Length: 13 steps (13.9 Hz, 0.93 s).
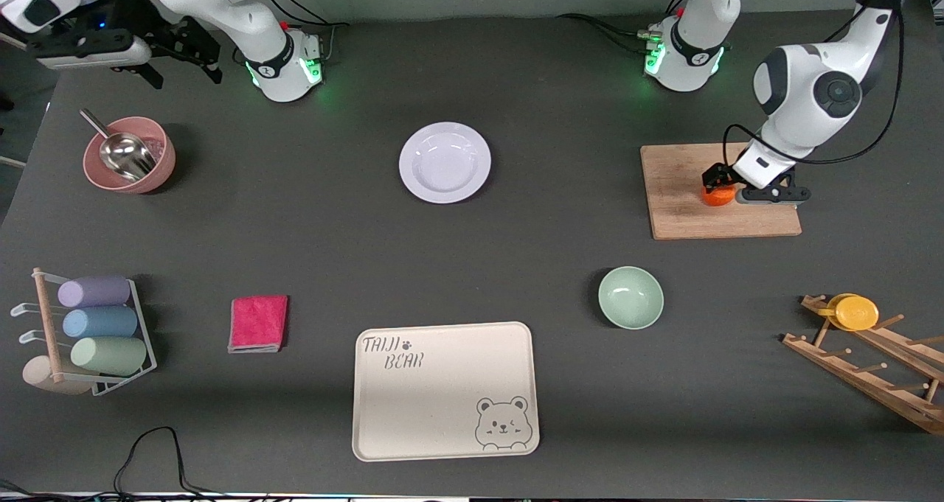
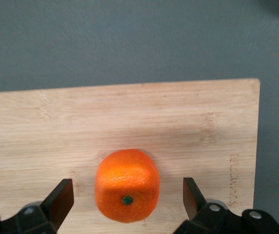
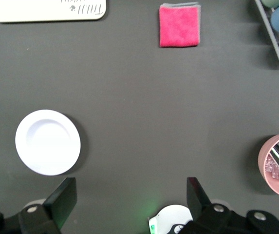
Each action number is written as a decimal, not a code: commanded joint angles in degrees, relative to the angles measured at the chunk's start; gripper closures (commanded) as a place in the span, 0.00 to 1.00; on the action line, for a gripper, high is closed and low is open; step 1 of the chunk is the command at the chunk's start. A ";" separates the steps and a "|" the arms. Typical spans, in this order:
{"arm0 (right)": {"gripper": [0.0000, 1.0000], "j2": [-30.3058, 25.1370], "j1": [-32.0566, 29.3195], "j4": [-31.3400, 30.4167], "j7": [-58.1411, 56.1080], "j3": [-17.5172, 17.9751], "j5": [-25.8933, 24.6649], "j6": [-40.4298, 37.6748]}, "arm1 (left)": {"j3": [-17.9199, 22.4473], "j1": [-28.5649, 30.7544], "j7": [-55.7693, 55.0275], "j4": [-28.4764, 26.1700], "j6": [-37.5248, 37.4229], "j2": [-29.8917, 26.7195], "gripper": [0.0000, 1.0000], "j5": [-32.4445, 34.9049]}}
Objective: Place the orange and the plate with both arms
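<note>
I will next use my left gripper to grab the orange by its round body (image 1: 717, 196), so that I can place it on the plate (image 1: 445, 162).
The orange (image 1: 717, 194) lies on a wooden cutting board (image 1: 678, 207) toward the left arm's end of the table. My left gripper (image 1: 720, 187) is low over it and open. In the left wrist view the orange (image 2: 127, 185) sits between the two fingers with a gap on each side, on the board (image 2: 129, 112). The white plate (image 1: 445, 162) lies on the table between the two arm bases; it also shows in the right wrist view (image 3: 47, 142). My right gripper (image 1: 184, 71) hangs high over the table's edge beside its base, open and empty (image 3: 129, 195).
A pale green bowl (image 1: 630, 297) and a cream bear tray (image 1: 442, 391) lie nearer the camera. A pink cloth (image 1: 258, 323), a cup rack (image 1: 96, 332) and a pink bowl with a scoop (image 1: 129, 155) are toward the right arm's end. A wooden rack holds a yellow mug (image 1: 855, 312).
</note>
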 commanded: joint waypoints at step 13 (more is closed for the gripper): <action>0.00 -2.03 0.95 -17.30 -16.06 -8.13 18.24 11.81 | 0.17 -0.78 -0.95 -2.60 5.73 3.40 0.49 -0.67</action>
